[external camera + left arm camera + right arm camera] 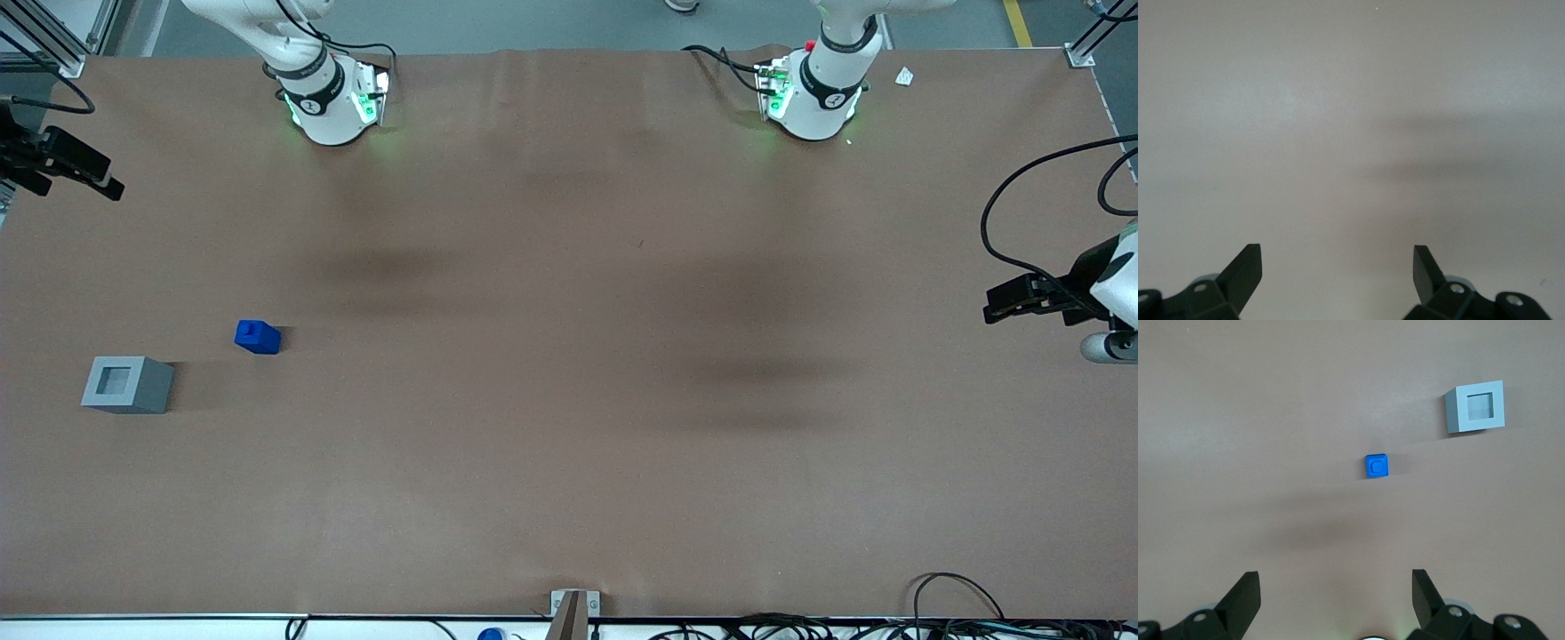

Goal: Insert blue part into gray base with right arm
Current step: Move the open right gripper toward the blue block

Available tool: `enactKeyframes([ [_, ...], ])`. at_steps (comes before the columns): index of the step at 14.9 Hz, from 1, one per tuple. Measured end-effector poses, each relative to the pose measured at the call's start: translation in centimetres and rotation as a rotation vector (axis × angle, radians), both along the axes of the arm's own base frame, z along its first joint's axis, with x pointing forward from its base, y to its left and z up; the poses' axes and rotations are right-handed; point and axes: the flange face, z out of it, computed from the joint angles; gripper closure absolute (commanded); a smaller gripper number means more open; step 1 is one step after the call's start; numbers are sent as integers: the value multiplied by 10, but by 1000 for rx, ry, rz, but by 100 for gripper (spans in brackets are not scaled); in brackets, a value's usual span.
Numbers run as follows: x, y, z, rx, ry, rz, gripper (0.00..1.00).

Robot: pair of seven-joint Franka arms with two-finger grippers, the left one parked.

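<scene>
I should next grab the blue part by its flat sides with my right gripper, so that I can put the blue part into the gray base's square hole (pixel 114 380) (pixel 1480 407).
The blue part (pixel 258 337) lies on the brown table, stub face up, toward the working arm's end; it also shows in the right wrist view (pixel 1377 466). The gray base (pixel 127 384) stands upright with its square recess facing up, a little nearer the front camera than the blue part and apart from it; it shows in the right wrist view too (pixel 1476 407). My right gripper (pixel 1336 583) is open and empty, high above the table, well clear of both blocks. In the front view it shows as a black shape (pixel 107 185) at the working arm's end.
The right arm's base (pixel 329 98) stands at the table's back edge. A metal bracket (pixel 573 609) and loose cables (pixel 960 613) sit along the front edge. A small white scrap (pixel 904 76) lies near the parked arm's base.
</scene>
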Motion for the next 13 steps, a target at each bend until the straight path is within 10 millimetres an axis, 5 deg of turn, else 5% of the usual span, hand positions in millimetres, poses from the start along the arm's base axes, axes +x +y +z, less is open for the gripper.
enactKeyframes([
  [7,7,-1,-11,-7,19,0,0],
  [9,21,-2,-34,-10,56,-1,0],
  [13,66,-5,-113,-16,122,-5,0],
])
